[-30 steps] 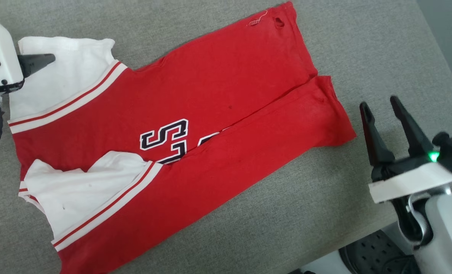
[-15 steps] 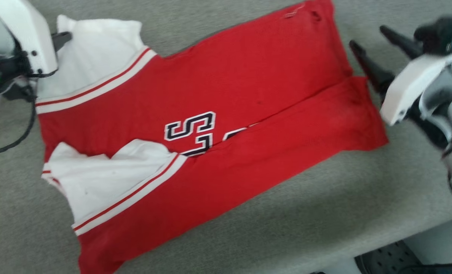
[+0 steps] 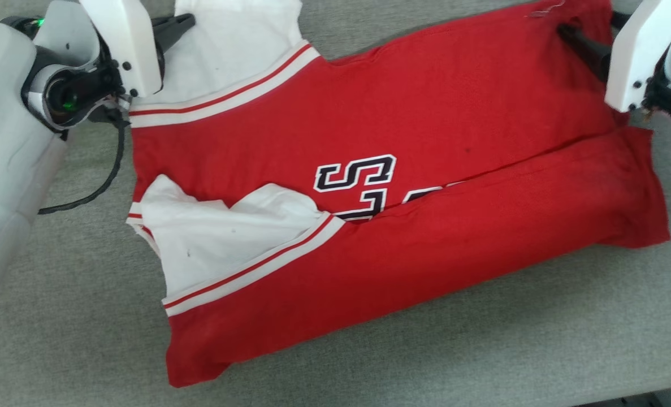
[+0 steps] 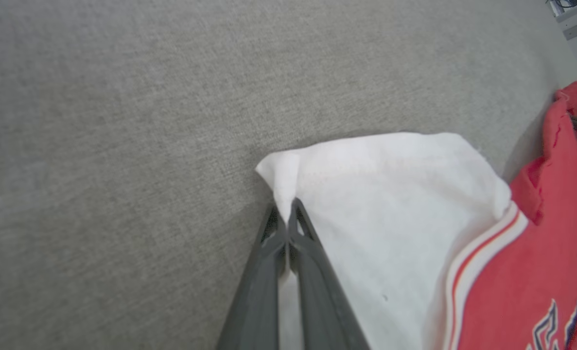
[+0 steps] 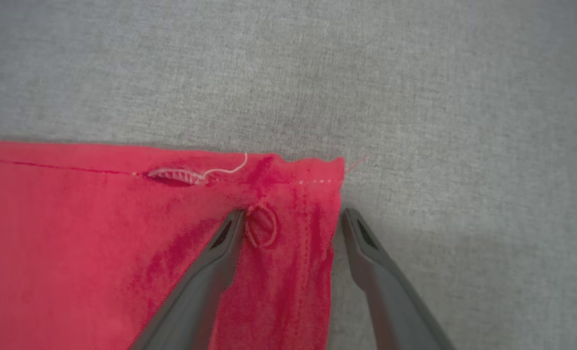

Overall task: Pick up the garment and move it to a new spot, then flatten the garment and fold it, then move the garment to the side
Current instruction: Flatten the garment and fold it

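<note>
Next, the right gripper grabs the red shirt by its hem corner [image 5: 304, 227], since the shirt lies flat and its hem edge ends free.
The garment [image 3: 425, 113], a red T-shirt with white sleeves and striped trim, lies across the grey table, its near long side folded over the middle. My left gripper [image 3: 184, 24] is at the top left. In the left wrist view, that gripper [image 4: 284, 218] is shut, pinching the corner of the far white sleeve [image 4: 390, 204]. My right gripper [image 3: 581, 42] is at the top right, over the far hem corner. In the right wrist view it [image 5: 290, 218] stands open astride that red corner [image 5: 298, 194]. One finger rests on the cloth and the other is just off its edge.
The grey fabric-covered table [image 3: 369, 367] runs under everything, with its front edge at the lower right [image 3: 669, 393]. My pale left forearm [image 3: 1, 169] and a black cable [image 3: 95, 192] lie along the left side.
The head camera has shifted. My left gripper has shut on the white sleeve corner. My right gripper has moved from the table's near right up to the far hem corner, still open.
</note>
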Tool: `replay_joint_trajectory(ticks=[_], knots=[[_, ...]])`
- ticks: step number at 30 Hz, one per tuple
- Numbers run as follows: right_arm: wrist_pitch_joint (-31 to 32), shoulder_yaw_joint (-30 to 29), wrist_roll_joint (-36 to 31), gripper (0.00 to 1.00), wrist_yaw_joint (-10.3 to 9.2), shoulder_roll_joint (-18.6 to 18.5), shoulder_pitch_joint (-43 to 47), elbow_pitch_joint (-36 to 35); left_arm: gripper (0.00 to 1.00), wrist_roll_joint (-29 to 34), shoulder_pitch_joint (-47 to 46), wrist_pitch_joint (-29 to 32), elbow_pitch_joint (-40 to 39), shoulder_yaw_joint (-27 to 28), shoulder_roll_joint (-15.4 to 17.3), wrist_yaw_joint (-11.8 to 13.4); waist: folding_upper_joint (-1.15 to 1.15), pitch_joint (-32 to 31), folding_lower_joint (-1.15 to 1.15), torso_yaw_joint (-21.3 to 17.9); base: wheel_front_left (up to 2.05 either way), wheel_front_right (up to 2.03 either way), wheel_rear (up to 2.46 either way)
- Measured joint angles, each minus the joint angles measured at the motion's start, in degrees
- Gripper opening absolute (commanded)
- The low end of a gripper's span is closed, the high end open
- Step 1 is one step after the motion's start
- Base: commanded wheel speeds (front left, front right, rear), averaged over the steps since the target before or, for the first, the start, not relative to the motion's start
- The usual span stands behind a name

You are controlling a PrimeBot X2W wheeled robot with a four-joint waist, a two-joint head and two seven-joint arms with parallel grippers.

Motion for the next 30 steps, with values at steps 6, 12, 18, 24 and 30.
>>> replay_joint_trajectory(ticks=[6, 12, 18, 24, 30], knots=[[-1.6, 2.0, 1.8, 0.0, 0.01, -0.4, -2.5, 3.6, 0.0, -0.5, 0.2, -2.7, 0.2, -0.1, -1.9, -1.1, 0.0, 0.0, 0.0, 2.0, 0.0, 0.0, 0.0], [-7.3, 4.7, 3.1, 0.0, 0.0, -2.5, -0.1, 1.7, 0.0, -3.2, 2.9, -6.8, -2.9, 0.9, -2.4, -1.4, 0.0, -3.4, 0.0, 2.8, 0.0, 0.0, 0.0], [-11.2, 7.2, 4.7, 0.0, 0.0, -6.0, 4.9, -3.7, 0.0, -4.9, 7.5, -10.4, -12.2, 0.5, 0.7, -1.4, 0.0, -7.5, 0.0, 3.6, 0.0, 0.0, 0.0], [-13.8, 9.7, 5.3, 0.0, 0.0, -11.7, 12.8, -11.0, 0.0, -8.0, 18.8, -15.3, -26.8, -0.3, 8.1, -1.4, 0.0, -12.3, 0.0, 4.8, 0.0, 0.0, 0.0], [-15.5, 8.0, 6.3, 0.0, 0.0, -17.5, 21.2, -16.5, 0.0, -9.9, 32.3, -22.4, -38.9, -0.5, 15.1, -1.5, 0.0, -15.5, 0.0, 6.2, 0.0, 0.0, 0.0]])
